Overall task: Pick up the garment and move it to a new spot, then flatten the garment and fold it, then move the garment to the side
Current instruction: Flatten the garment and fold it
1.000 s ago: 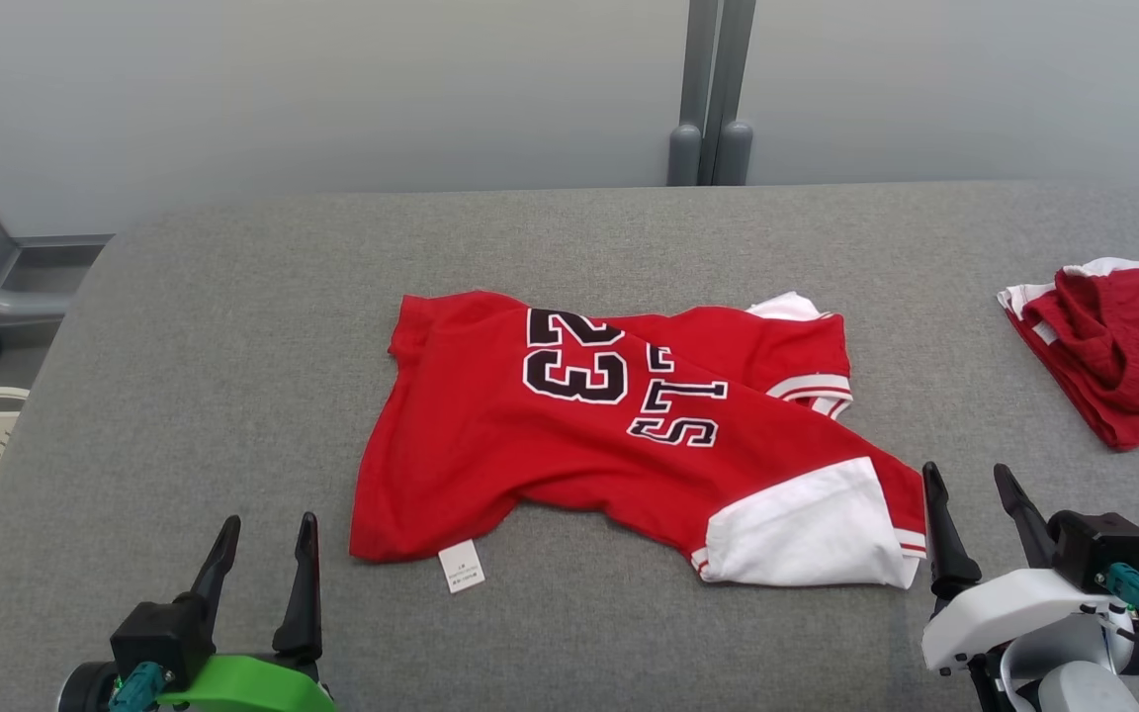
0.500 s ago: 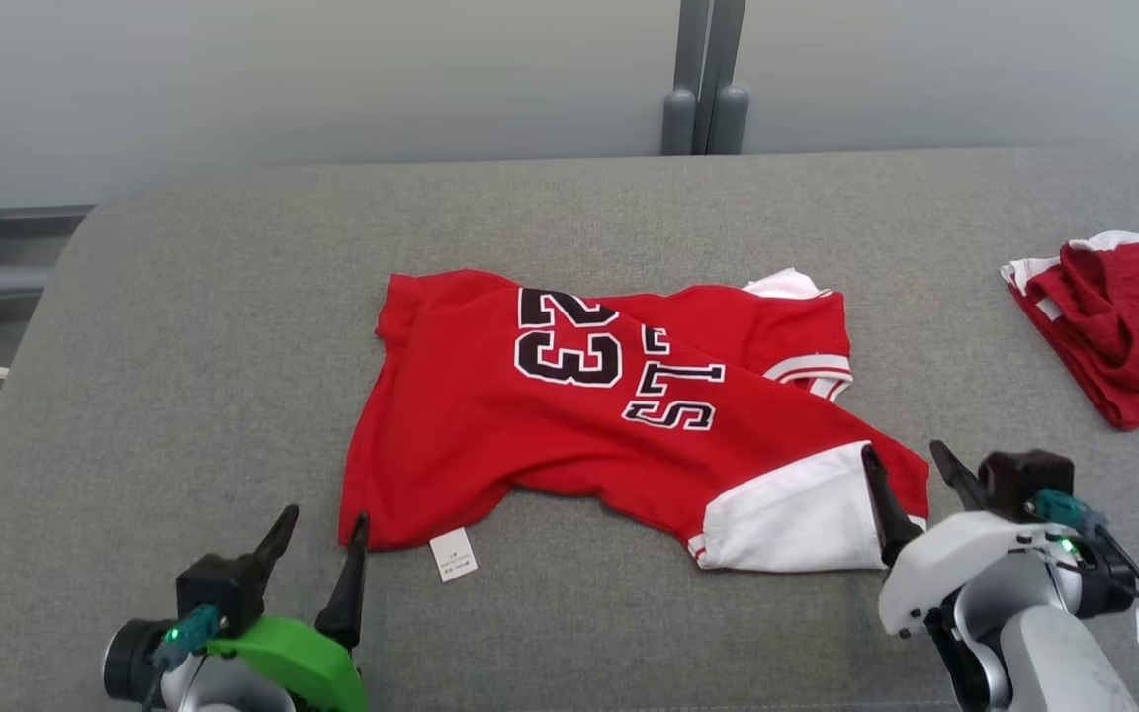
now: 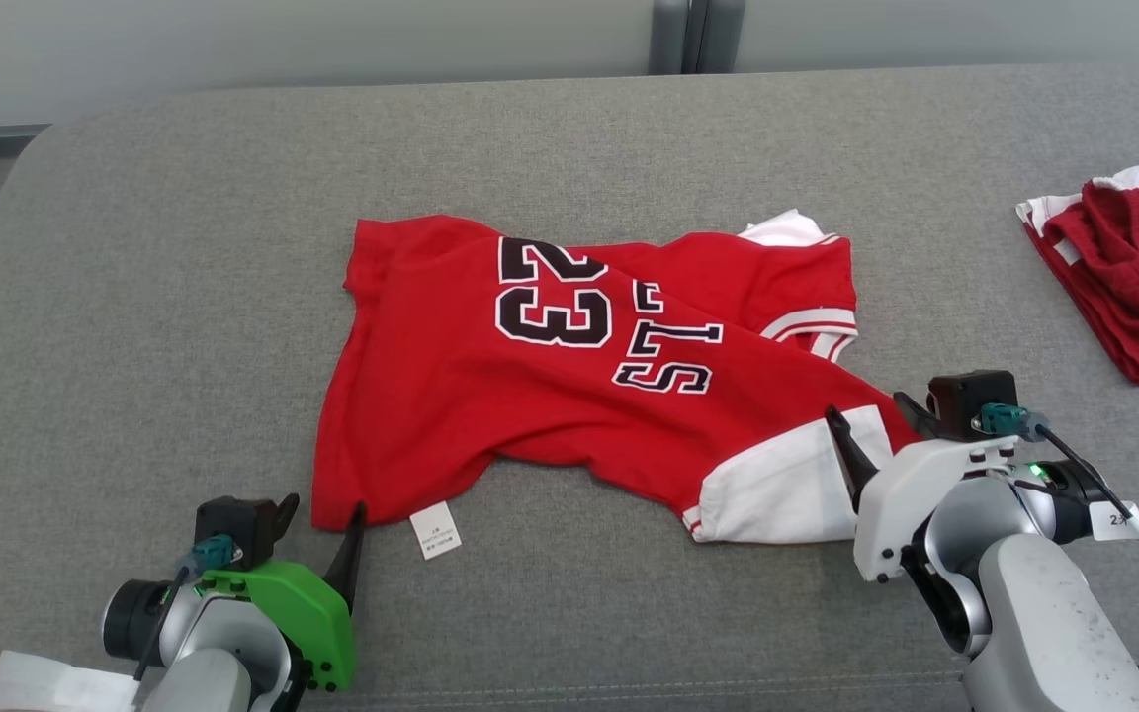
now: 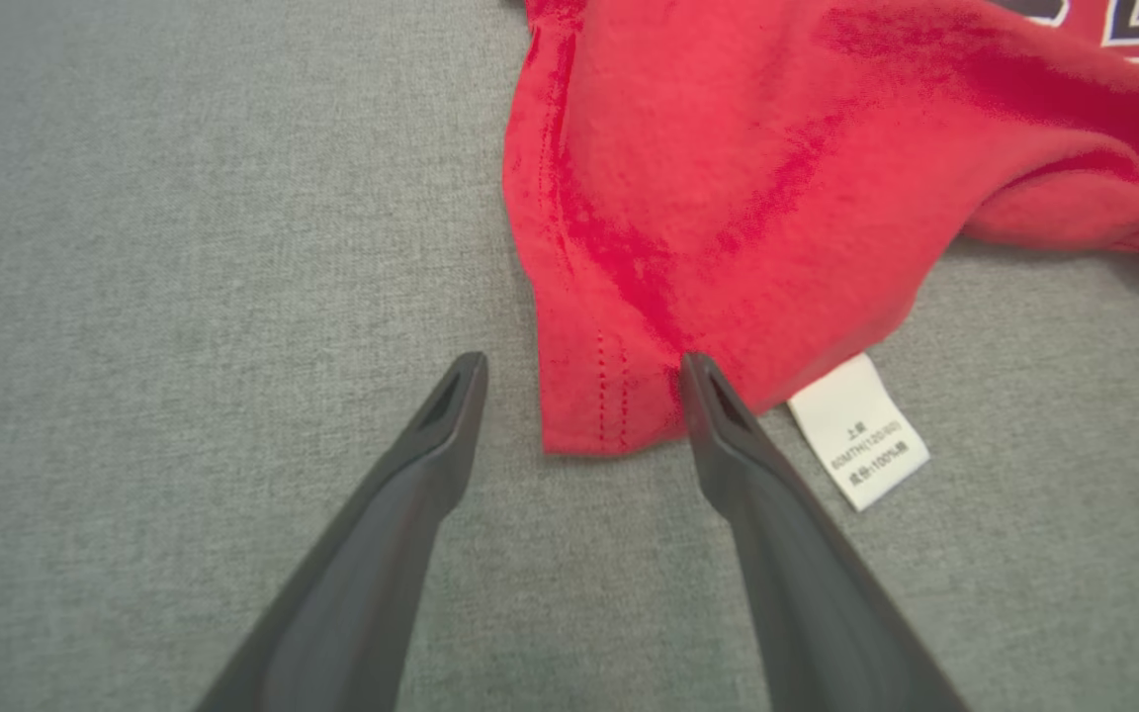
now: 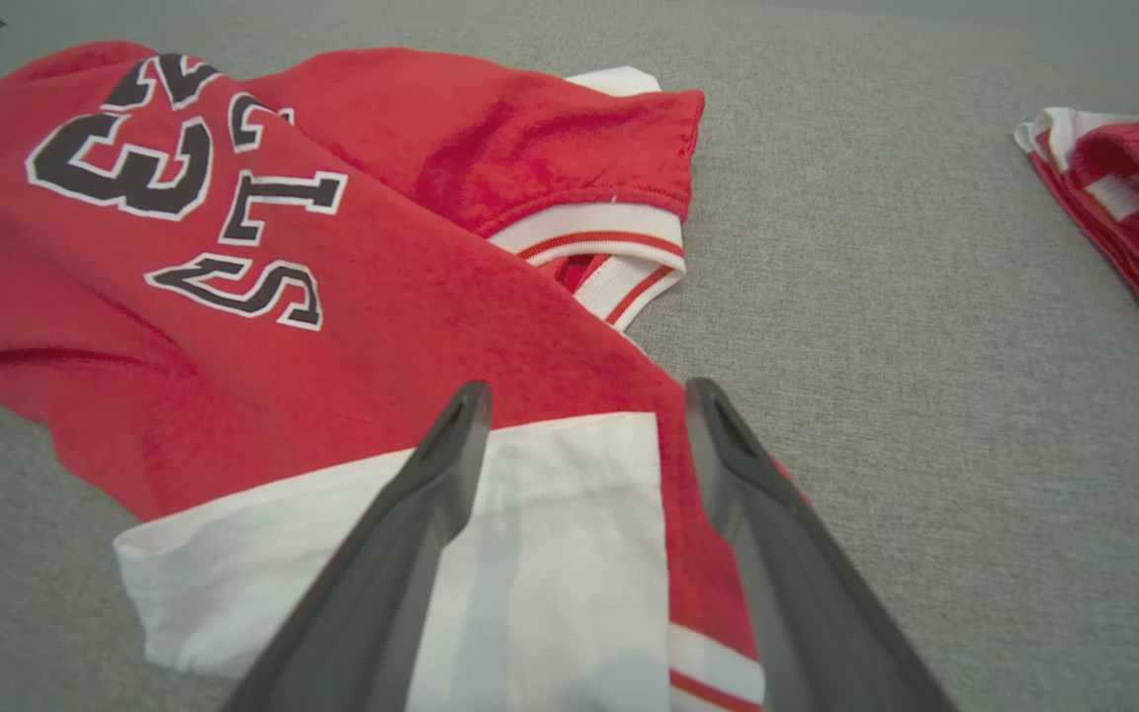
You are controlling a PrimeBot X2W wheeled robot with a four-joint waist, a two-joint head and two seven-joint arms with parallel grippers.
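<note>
The garment point(image 3: 550, 396) has a hem corner beside the white label that my left gripper needs to grip next. The garment's edge sticks out there, while its wide body point(image 3: 447, 392) lies slack.
The garment point(image 3: 550, 396) is a red jersey with a black "23", lettering and white sleeves, lying crumpled on the grey padded surface point(image 3: 184, 297). My left gripper point(image 3: 322, 509) stands open at its near left corner. In the left wrist view the left gripper point(image 4: 581, 366) straddles that hem corner of the garment point(image 4: 728, 198), beside a white label point(image 4: 856, 430). My right gripper point(image 3: 866, 407) is open at the near white sleeve. Seen from the right wrist, the right gripper point(image 5: 586, 391) hovers over the garment point(image 5: 332, 326) where white sleeve meets red cloth.
A second, folded red and white garment point(image 3: 1133, 267) lies at the right edge of the surface, also seen as the folded pile point(image 5: 1123, 198). A grey post point(image 3: 683, 35) stands against the wall behind. Bare grey padding surrounds the jersey on the left and far side.
The head camera has tilted down. Both open grippers have moved forward: the left to the jersey's near left corner, the right over the white sleeve. The jersey has not moved.
</note>
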